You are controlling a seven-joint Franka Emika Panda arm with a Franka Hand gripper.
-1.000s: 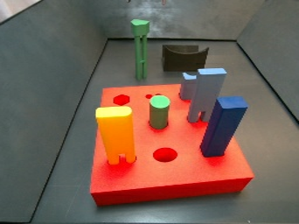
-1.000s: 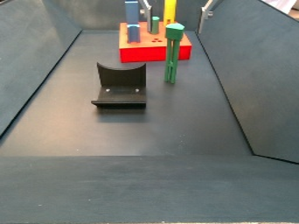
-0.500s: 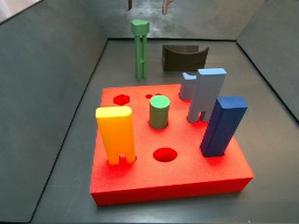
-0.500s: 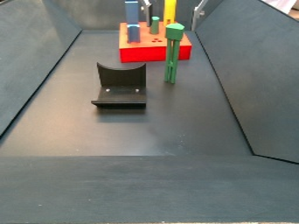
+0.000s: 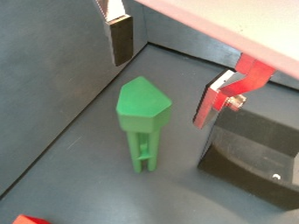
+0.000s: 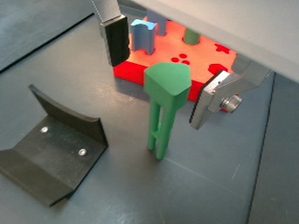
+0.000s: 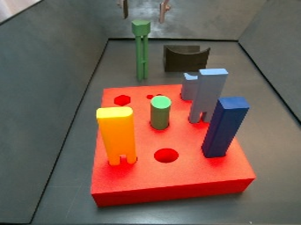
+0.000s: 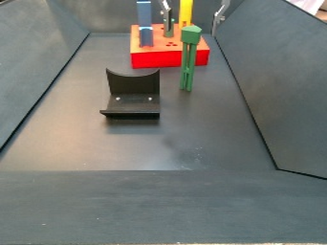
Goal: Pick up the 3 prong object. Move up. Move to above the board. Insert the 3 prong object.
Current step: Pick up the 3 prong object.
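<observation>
The 3 prong object needs its prongs free to go into the board (image 7: 177, 176), so my gripper needs to grab it by its wide top (image 7: 141, 26) next.
The 3 prong object (image 7: 141, 48) is a tall green post standing upright on the dark floor behind the board; it also shows in a side view (image 8: 189, 59) and in both wrist views (image 5: 143, 105) (image 6: 163, 96). The board (image 7: 177, 176) is a thick red block with round holes, also seen in a side view (image 8: 153, 55) and a wrist view (image 6: 176, 63). My gripper (image 7: 143, 9) (image 5: 170, 70) (image 6: 163, 68) is open and empty. It hangs just above the post's top, one finger (image 6: 114, 39) on each side, not touching it.
The dark fixture (image 7: 181, 57) (image 8: 130, 94) (image 6: 52, 149) stands on the floor beside the post. On the board stand an orange block (image 7: 115, 134), a short green cylinder peg (image 7: 160, 112), a light blue piece (image 7: 207, 91) and a dark blue block (image 7: 224, 127). Grey walls enclose the floor.
My gripper has come down into view above the post, its fingers now lower beside the post's top. The post and the board have not moved.
</observation>
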